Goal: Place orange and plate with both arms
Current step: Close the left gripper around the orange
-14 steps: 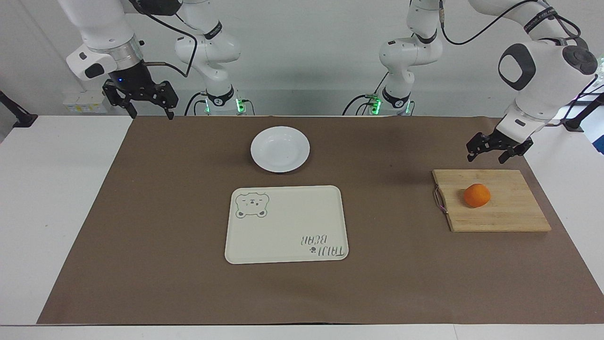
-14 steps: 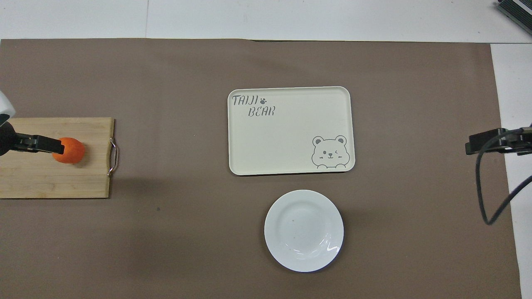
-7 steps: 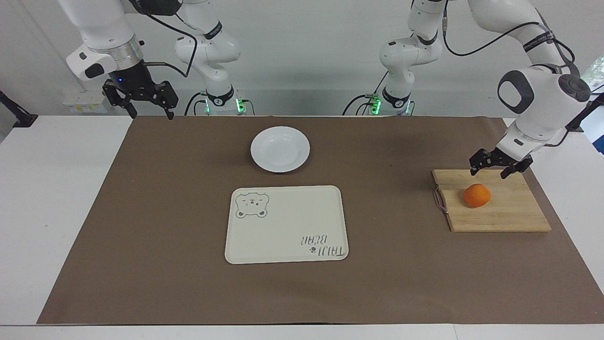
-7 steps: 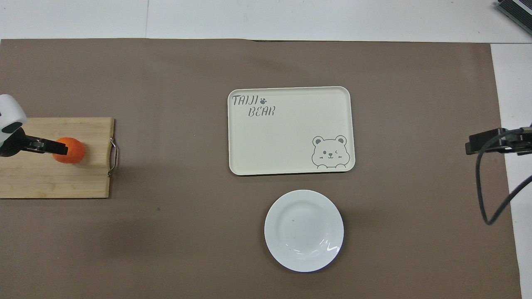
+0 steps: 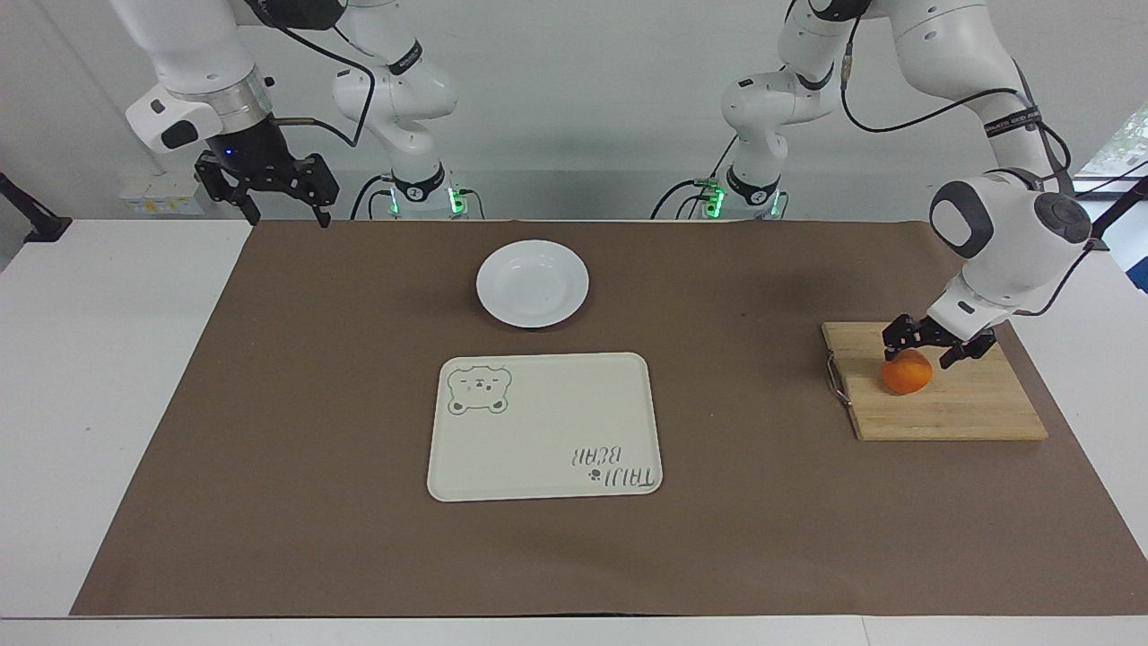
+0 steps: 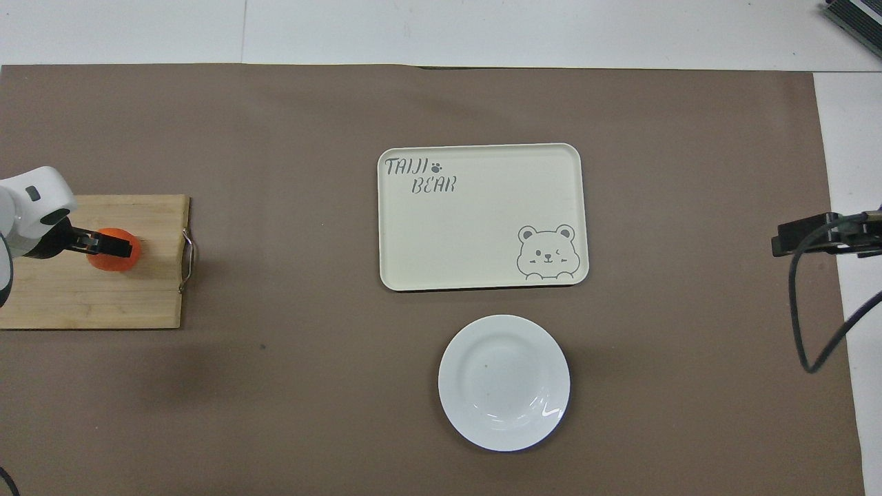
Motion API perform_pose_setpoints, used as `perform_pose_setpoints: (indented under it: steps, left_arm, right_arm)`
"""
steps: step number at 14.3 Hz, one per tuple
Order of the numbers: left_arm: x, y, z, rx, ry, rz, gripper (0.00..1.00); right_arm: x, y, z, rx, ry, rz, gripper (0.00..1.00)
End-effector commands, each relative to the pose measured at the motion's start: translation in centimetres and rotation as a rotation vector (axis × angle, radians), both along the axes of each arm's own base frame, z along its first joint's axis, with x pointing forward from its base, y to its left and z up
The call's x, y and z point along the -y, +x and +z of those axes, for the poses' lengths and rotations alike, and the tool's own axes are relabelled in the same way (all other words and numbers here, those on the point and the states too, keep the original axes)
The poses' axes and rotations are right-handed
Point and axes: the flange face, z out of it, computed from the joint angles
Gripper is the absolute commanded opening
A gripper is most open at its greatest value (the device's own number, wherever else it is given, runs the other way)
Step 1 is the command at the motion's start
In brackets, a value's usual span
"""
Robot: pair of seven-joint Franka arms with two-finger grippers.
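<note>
I need to lower my left gripper about 4 cm before I close it on the orange (image 6: 136,249), because its fingers are still too high to grip the fruit.
The orange (image 5: 904,377) lies on a wooden cutting board (image 5: 969,404) toward the left arm's end of the table. My left gripper (image 5: 922,356) is open and low over the orange, one finger on each side of its top. In the overhead view the left gripper (image 6: 110,242) covers the middle of the orange (image 6: 114,263). The white plate (image 5: 533,283) sits empty on the brown mat, mid-table and near my arms; it also shows in the overhead view (image 6: 504,382). My right gripper (image 5: 285,213) is open and waits raised over the mat's side edge at the right arm's end.
A cream tray with a bear drawing (image 5: 544,426) lies empty, farther from my arms than the plate. The cutting board (image 6: 89,300) has a metal handle on its tray-facing edge. My own two white arms, with green lights (image 5: 417,193) at their bases, stand at the table's edge.
My left gripper has come down from above onto the orange, its fingers now around the fruit's top. The right arm, plate and orange have not moved.
</note>
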Motion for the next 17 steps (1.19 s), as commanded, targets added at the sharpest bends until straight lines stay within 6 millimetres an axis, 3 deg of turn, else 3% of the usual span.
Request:
perform_pose_setpoints:
  steps: [1, 4, 6, 10, 15, 17]
  left_arm:
    - [0.1, -1.0, -1.6, 0.010, 0.007, -0.019, 1.00]
    - [-0.4, -1.1, -4.3, 0.043, 0.015, -0.022, 1.00]
    - [-0.3, -0.8, -3.9, 0.049, 0.017, -0.050, 0.00]
    - [-0.2, 0.1, -2.3, 0.056, 0.018, -0.052, 0.00]
    - [1.0, 1.8, 3.2, 0.007, -0.003, 0.056, 0.00]
    - [2.6, 2.1, 6.2, -0.009, -0.003, 0.110, 0.00]
  right_arm:
    - [0.1, -0.3, 0.0, -0.009, 0.016, 0.023, 1.00]
    - [0.1, -0.3, 0.0, -0.009, 0.016, 0.023, 1.00]
    - [0.1, -0.3, 0.0, -0.009, 0.016, 0.023, 1.00]
    - [0.1, -0.3, 0.0, -0.009, 0.016, 0.023, 1.00]
    - [0.1, -0.3, 0.0, -0.009, 0.016, 0.023, 1.00]
    - [0.1, -0.3, 0.0, -0.009, 0.016, 0.023, 1.00]
